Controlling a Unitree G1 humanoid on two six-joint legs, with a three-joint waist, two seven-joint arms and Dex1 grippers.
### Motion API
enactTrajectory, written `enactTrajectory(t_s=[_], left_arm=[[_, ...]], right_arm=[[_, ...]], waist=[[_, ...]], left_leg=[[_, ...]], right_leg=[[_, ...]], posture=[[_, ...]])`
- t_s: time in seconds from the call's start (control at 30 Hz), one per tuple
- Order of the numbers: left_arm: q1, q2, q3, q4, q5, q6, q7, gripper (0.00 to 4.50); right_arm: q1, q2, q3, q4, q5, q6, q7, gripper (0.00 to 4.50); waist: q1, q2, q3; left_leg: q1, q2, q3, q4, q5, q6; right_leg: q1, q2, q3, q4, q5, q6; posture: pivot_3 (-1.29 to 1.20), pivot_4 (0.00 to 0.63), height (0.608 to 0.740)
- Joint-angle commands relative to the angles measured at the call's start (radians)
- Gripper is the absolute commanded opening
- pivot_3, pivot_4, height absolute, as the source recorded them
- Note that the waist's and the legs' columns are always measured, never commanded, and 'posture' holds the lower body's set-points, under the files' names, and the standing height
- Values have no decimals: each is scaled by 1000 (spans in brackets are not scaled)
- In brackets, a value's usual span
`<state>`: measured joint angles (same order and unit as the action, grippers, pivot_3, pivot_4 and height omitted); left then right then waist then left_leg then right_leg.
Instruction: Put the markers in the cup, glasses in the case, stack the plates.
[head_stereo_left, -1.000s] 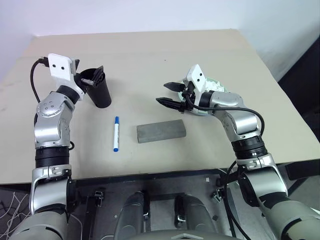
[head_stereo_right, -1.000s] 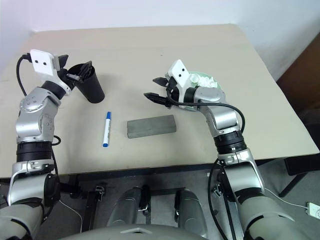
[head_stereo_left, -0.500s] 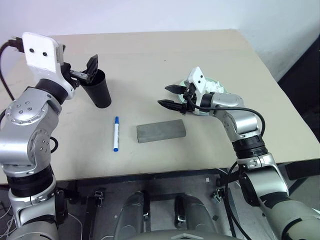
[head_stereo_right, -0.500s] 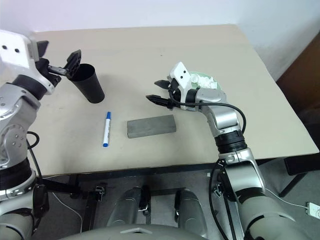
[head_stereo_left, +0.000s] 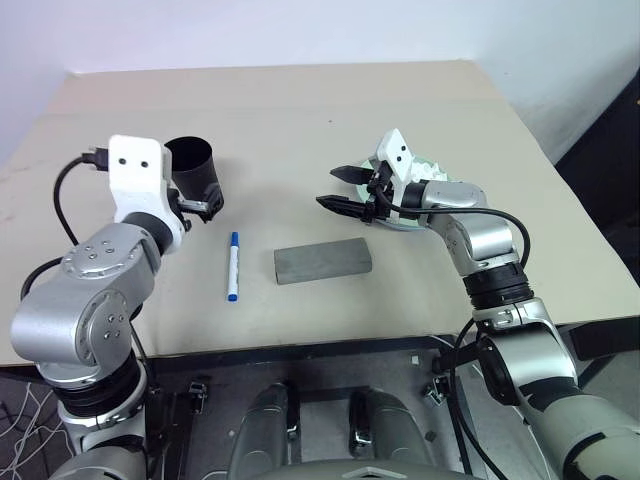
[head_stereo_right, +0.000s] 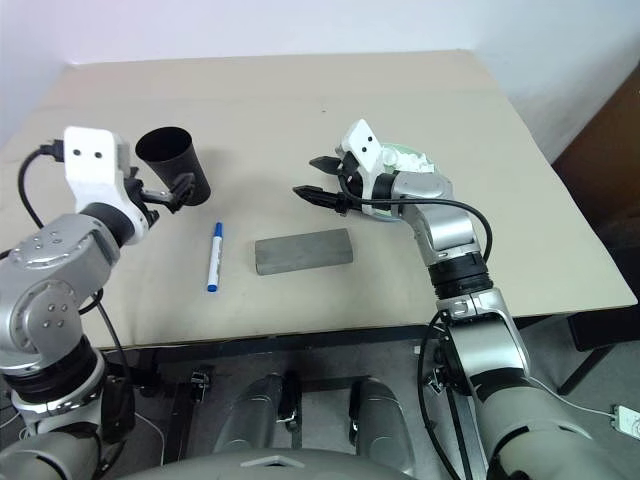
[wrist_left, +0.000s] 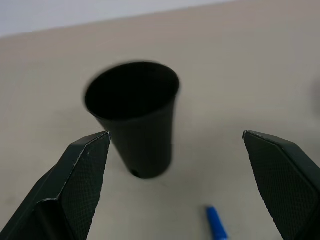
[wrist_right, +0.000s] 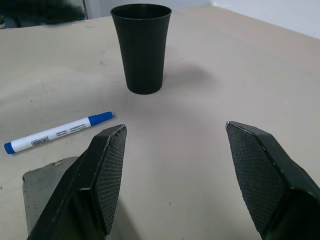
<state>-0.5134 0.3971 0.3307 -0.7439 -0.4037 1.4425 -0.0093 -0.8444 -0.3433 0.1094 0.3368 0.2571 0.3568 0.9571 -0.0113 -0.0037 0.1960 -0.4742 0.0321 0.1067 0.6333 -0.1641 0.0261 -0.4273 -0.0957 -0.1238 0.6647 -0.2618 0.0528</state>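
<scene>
I will next grab the white marker, long and thin from its blue cap, by its body's middle with my left gripper for balance.
The black cup (head_stereo_left: 192, 170) stands upright at the left of the table. My left gripper (wrist_left: 175, 135) is open, level and just on the near side of the cup, not touching it; one of its fingers (head_stereo_left: 208, 203) shows beside the cup's base. A white marker with a blue cap (head_stereo_left: 232, 267) lies on the table between the cup and the shut grey case (head_stereo_left: 322, 261). My right gripper (head_stereo_left: 328, 187) hovers open and empty beyond the case, pointing left. Behind that hand lies a pale green plate (head_stereo_right: 392, 151), largely hidden. The glasses are out of view.
Crumpled white paper (head_stereo_right: 418, 160) sits on the green plate behind my right wrist. The beige table (head_stereo_left: 300, 110) stretches bare toward its far edge. Its near edge runs just below the case and marker.
My left arm has pulled back from over the cup's mouth and come down to the near side of the cup, still open. The right arm, marker and case have not moved.
</scene>
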Motion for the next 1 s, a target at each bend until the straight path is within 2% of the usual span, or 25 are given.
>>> enactTrajectory(t_s=[0.03,0.23,0.57,0.67,0.77,0.87,0.97,1.0], left_arm=[[23,-11,-14,-69,5,57,-6,4445],[81,-68,-70,3,59,97,32,4445],[126,-126,-164,130,127,57,45,4445],[106,-148,-162,148,130,138,42,4445],[98,-147,-164,178,104,172,29,4445],[93,-132,-182,190,138,172,57,4445],[88,-119,-195,209,158,172,71,3880],[88,-122,-191,215,154,172,69,3562]], right_arm=[[-27,-14,-21,-26,3,-17,-3,3341],[-23,-20,-18,-31,-2,-16,-14,3341],[-25,-24,-19,-36,-6,-4,-29,3341],[-25,-24,-18,-38,-6,0,-33,3341],[-23,-26,-18,-38,-6,1,-37,3341],[-21,-27,-19,-38,-8,2,-41,3341],[-20,-28,-19,-38,-8,1,-44,3341],[-21,-28,-19,-37,-9,0,-45,3341]], waist=[[0,0,0],[1,0,0],[1,0,0],[0,0,0],[0,0,0],[0,0,0],[0,0,0],[0,0,0]], left_leg=[[0,0,0,0,0,0],[0,0,0,0,0,0],[-1,0,0,-1,0,0],[-1,0,0,-1,0,0],[-1,0,0,-1,0,0],[-1,0,0,-1,0,0],[-1,0,0,-1,0,0],[-1,0,0,-1,0,0]], right_leg=[[0,0,0,0,0,0],[0,0,0,0,0,0],[-2,-1,0,-1,1,-1],[-2,-1,1,-2,1,-1],[-2,-1,0,-2,1,-1],[-2,-1,0,-2,1,-1],[-2,-1,1,-2,1,-2],[-2,-1,1,-2,1,-2]], posture=[[0,150,715],[0,150,715],[0,150,715],[0,150,715],[0,150,715],[0,150,715],[0,150,715],[0,150,715]])
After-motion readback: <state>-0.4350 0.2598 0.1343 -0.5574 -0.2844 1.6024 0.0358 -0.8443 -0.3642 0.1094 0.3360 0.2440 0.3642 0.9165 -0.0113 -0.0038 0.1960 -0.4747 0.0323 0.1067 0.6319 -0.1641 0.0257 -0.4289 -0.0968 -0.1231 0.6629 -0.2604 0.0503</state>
